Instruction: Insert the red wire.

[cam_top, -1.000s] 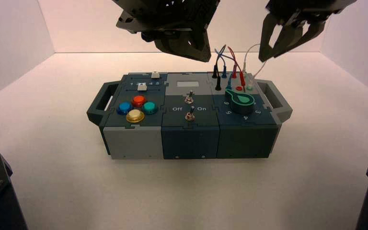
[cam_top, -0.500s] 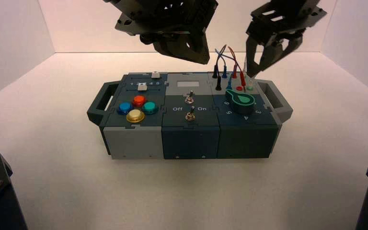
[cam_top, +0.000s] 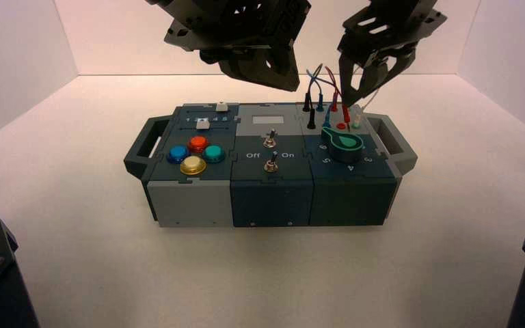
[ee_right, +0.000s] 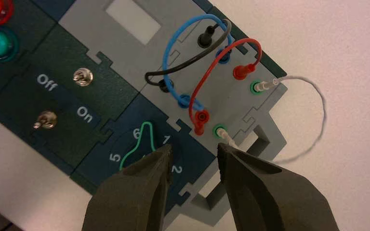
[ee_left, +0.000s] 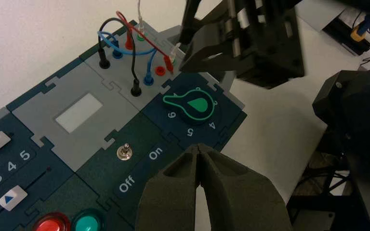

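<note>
The red wire needs to go into the open red socket (cam_top: 341,126), so my right gripper should next grab the wire by its loose red plug (cam_top: 346,115).
The red wire (ee_right: 215,68) arches over the grey panel at the box's back right corner. One red plug (ee_right: 240,72) stands in its socket. The other plug (ee_right: 199,128) lies just beside a red socket (ee_right: 203,115), not seated in it. My right gripper (ee_right: 192,149) hangs open a little above that loose plug, over the knob's edge and the box's corner, holding nothing. From above, the right gripper (cam_top: 354,96) sits over the red wire (cam_top: 333,104). My left gripper (ee_left: 200,147) is shut and empty, hovering over the box's middle, shown in the high view as the left gripper (cam_top: 280,75).
Blue (ee_right: 173,53), black (ee_right: 192,65) and white (ee_right: 318,96) wires loop around the same panel. The green knob (cam_top: 345,142) lies just in front of the sockets. Two toggle switches (cam_top: 269,140) and coloured push buttons (cam_top: 193,154) lie further left. A handle (cam_top: 393,140) juts from the box's right end.
The right gripper has moved left and down from the box's right end until it is over the wires, staying open. The left arm has barely shifted.
</note>
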